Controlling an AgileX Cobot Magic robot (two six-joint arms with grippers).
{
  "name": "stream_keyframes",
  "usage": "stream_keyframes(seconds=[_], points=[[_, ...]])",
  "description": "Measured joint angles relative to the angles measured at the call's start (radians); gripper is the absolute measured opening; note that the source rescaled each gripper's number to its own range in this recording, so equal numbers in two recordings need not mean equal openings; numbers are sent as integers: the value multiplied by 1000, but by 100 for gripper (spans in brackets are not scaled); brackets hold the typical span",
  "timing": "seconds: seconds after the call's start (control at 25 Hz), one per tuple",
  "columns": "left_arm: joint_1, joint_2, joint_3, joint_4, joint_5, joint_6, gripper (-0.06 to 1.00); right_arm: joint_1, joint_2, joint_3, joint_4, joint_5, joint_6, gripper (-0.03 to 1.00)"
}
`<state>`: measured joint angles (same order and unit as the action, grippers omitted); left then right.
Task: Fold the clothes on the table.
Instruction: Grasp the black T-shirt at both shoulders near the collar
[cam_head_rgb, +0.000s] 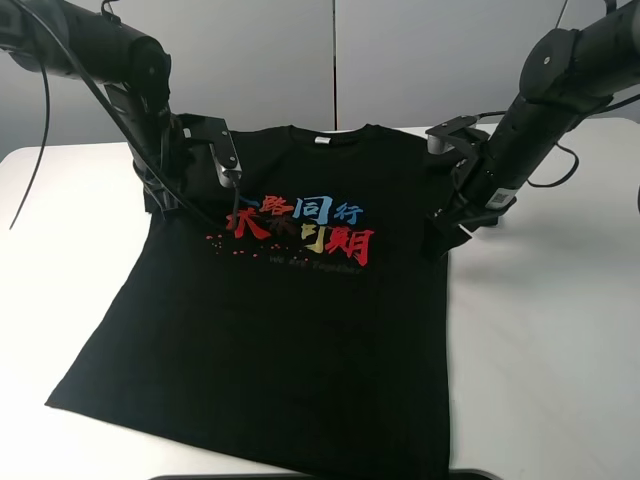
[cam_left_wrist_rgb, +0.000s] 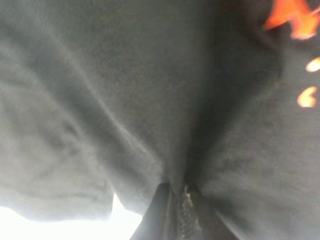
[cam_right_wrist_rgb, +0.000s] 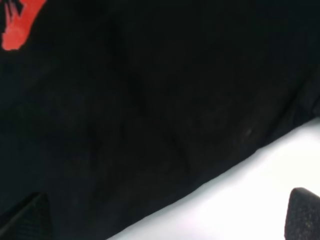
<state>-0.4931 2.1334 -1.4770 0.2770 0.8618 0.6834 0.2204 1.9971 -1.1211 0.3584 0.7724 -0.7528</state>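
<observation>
The shirt's edge (cam_right_wrist_rgb: 210, 180) is still below the fingers of my right gripper, and so is the tabletop. My right gripper should move lower before it closes, because it would miss now.
The black T-shirt (cam_head_rgb: 280, 350) lies flat and face up on the white table (cam_head_rgb: 550, 350), collar at the far side, with red, blue and yellow characters on the chest. My left gripper (cam_head_rgb: 163, 195) is down at the shirt's left sleeve. In the left wrist view its fingers (cam_left_wrist_rgb: 162, 215) are pressed together with the black cloth (cam_left_wrist_rgb: 125, 100) puckered into them. My right gripper (cam_head_rgb: 447, 228) is at the right sleeve. In the right wrist view it (cam_right_wrist_rgb: 162, 216) is open, fingertips (cam_right_wrist_rgb: 302, 212) wide apart, straddling the shirt's edge (cam_right_wrist_rgb: 125, 100) over the table (cam_right_wrist_rgb: 240, 205).
Bare white table shows to the left (cam_head_rgb: 60, 260) and right of the shirt. The shirt's hem reaches close to the table's front edge (cam_head_rgb: 470, 472). Cables hang from both arms. A grey wall stands behind the table.
</observation>
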Motion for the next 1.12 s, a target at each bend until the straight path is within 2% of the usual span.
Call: stream_keyframes(seconds=[0.24, 0.56, 0.84, 1.12], points=[[15, -5, -74, 2, 27, -4, 0, 21, 20, -2, -6, -35, -53, 100], [15, -5, -84, -2, 47, -4, 0, 86, 22, -2, -59, -159, -75, 99], [15, -5, -87, -4, 46, -4, 0, 94, 55, -2, -56, -154, -67, 95], [15, -5, -88, -4, 48, -4, 0, 163, 81, -14, -91, -155, -74, 95]])
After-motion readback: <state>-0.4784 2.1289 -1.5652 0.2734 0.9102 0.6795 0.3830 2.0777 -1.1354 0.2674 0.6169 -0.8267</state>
